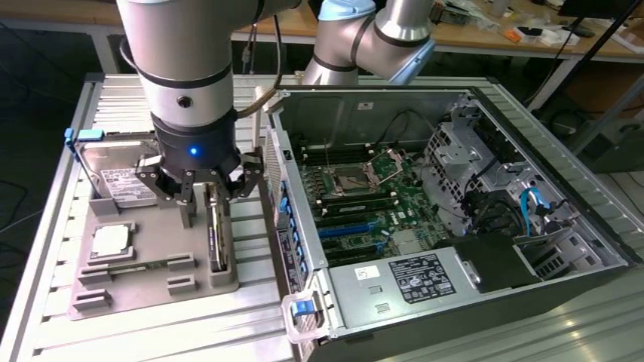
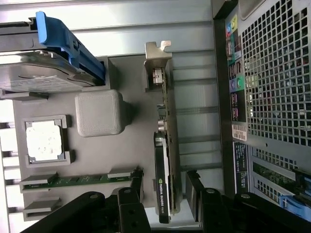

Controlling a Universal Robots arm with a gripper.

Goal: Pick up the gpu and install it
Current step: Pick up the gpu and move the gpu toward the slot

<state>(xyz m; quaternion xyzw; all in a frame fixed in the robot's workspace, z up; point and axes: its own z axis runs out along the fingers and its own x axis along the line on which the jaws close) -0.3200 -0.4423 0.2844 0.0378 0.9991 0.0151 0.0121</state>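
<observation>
In the exterior view, my gripper's fingers are still above the GPU's top edge (image 1: pixel 213 200) in the grey tray (image 1: pixel 151 290), so lowering comes next, before closing on the GPU.
The gpu (image 1: pixel 216 234) is a thin dark card standing on its long edge in a slot of the grey fixture tray (image 1: pixel 151 290), beside the open computer case (image 1: pixel 423 204). In the wrist view the gpu (image 2: pixel 165 155) runs lengthwise, with its silver bracket (image 2: pixel 158 60) at the far end. My gripper (image 1: pixel 207 194) hangs just above the card's near end. Its fingers (image 2: pixel 134 193) stand on either side of the card with gaps between, so the gripper (image 2: pixel 164 195) is open and holds nothing.
On the same tray lie a silver hard drive with a blue frame (image 1: pixel 116 177), a square silver chip (image 1: pixel 111 239) and a green memory stick (image 2: pixel 77 180). The case's perforated rear panel (image 2: pixel 277 87) is close beside the gpu. The motherboard (image 1: pixel 352 204) lies exposed inside the case.
</observation>
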